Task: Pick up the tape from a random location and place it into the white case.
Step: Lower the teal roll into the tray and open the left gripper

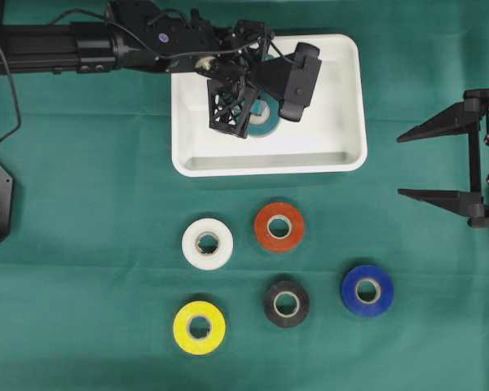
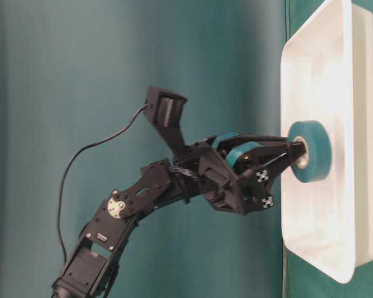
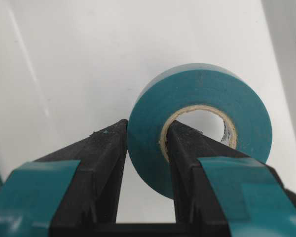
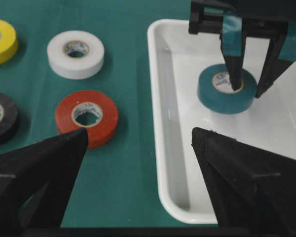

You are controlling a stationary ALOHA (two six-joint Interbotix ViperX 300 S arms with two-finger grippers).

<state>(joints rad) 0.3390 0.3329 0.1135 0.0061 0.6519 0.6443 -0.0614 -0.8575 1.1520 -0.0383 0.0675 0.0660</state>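
Note:
The teal roll is still held above the bottom of the white case and would drop if let go, so I should lower it before I open my left gripper.
A teal tape roll (image 1: 266, 122) (image 3: 202, 96) is held in the white case (image 1: 269, 167) (image 4: 160, 98), above the middle of its floor. My left gripper (image 1: 253, 118) (image 2: 295, 155) (image 3: 147, 131) is shut on the roll's wall, with one finger inside the cardboard core and the other against the outside. In the right wrist view the teal roll (image 4: 212, 94) is held above the case floor under the left gripper (image 4: 246, 91). My right gripper (image 1: 401, 165) (image 4: 139, 133) stands open and holds nothing, right of the case and above the green cloth.
Several other rolls lie on the green cloth in front of the case: white (image 1: 208, 243), red (image 1: 279, 226), yellow (image 1: 199, 327), black (image 1: 286, 303) and blue (image 1: 367, 290). The left arm reaches in over the case's back left corner.

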